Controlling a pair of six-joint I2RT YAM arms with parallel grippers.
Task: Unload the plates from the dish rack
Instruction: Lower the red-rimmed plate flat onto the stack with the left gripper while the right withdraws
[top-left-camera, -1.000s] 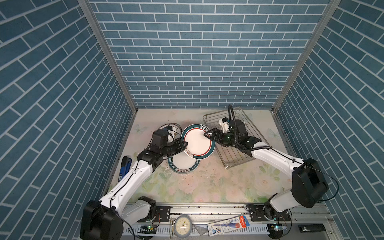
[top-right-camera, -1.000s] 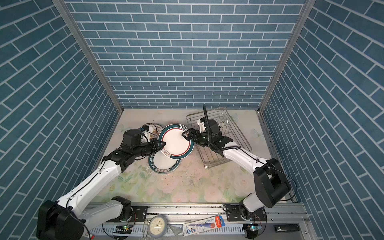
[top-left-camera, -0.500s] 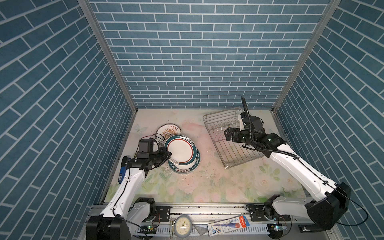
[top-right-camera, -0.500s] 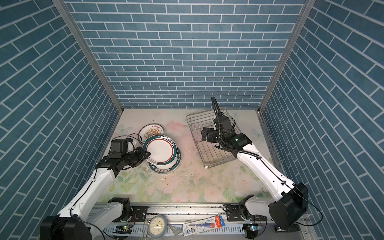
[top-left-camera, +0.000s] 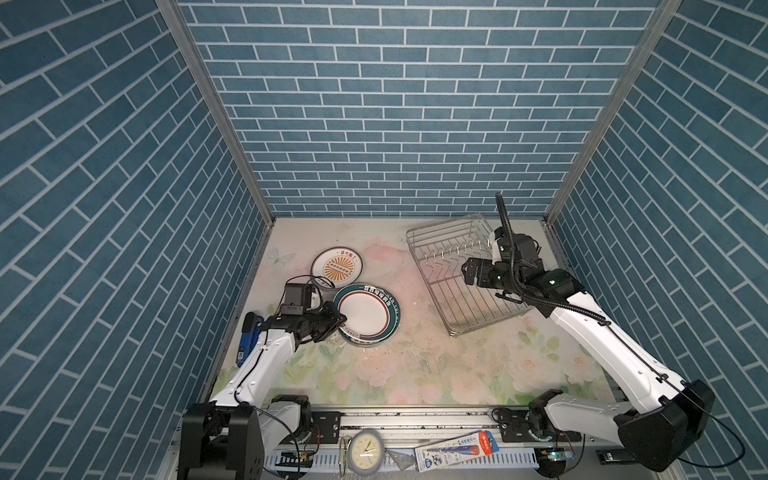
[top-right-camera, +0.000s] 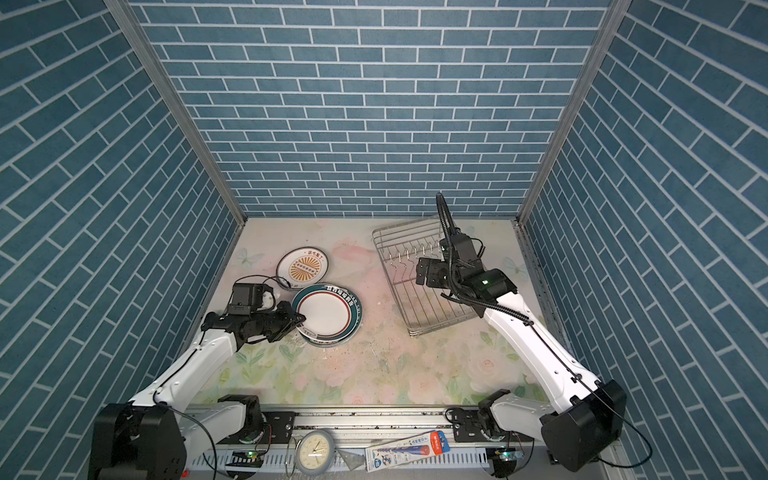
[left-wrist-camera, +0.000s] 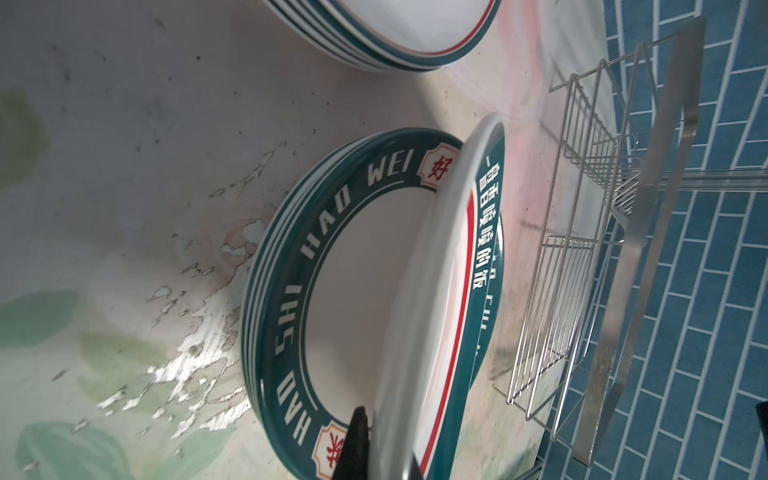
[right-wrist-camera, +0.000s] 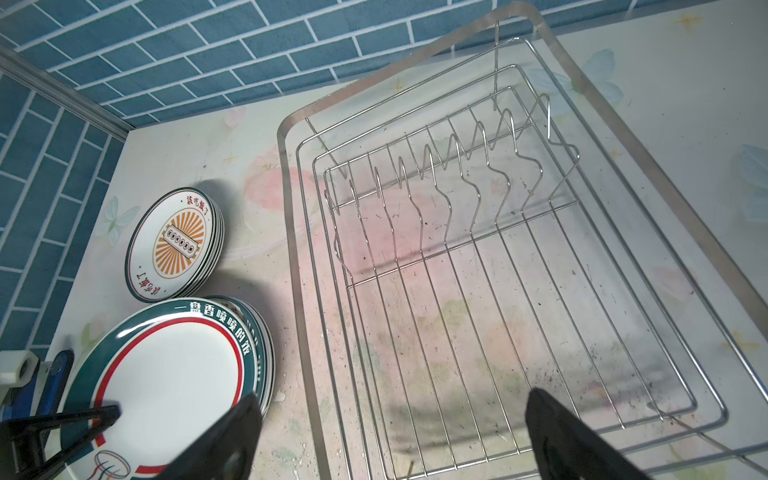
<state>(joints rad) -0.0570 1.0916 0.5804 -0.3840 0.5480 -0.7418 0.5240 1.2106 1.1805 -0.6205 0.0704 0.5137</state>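
Note:
The tilted plate is hanging close above the stack of like plates, so the left gripper will open now, and the plate would end up on that stack.
My left gripper (top-left-camera: 343, 319) (top-right-camera: 302, 319) (left-wrist-camera: 384, 457) is shut on the near rim of a green-rimmed white plate (top-left-camera: 368, 309) (left-wrist-camera: 440, 291) (right-wrist-camera: 166, 374). The plate hangs tilted over a stack of like plates (top-left-camera: 374, 344) (left-wrist-camera: 286, 266). Behind it lies a stack of orange sunburst plates (top-left-camera: 337, 268) (right-wrist-camera: 178, 245). The silver wire dish rack (top-left-camera: 465, 303) (top-right-camera: 419, 307) (right-wrist-camera: 286, 208) at the right holds no plates. My right gripper (top-left-camera: 467, 272) (top-right-camera: 422, 272) (right-wrist-camera: 390, 399) hovers open above the rack, with nothing between its fingers.
A blue object (top-left-camera: 248, 340) lies by the left wall beside my left arm. A grey clock face (top-left-camera: 365, 451) and a packaged item (top-left-camera: 457, 449) sit on the front rail. Blue brick walls close in three sides. The flowered mat (top-left-camera: 415, 365) is worn near the stacks.
My left arm has drawn back left with the plate and lowered it over the green-rimmed stack. My right gripper has left the plate's rim and moved back over the rack.

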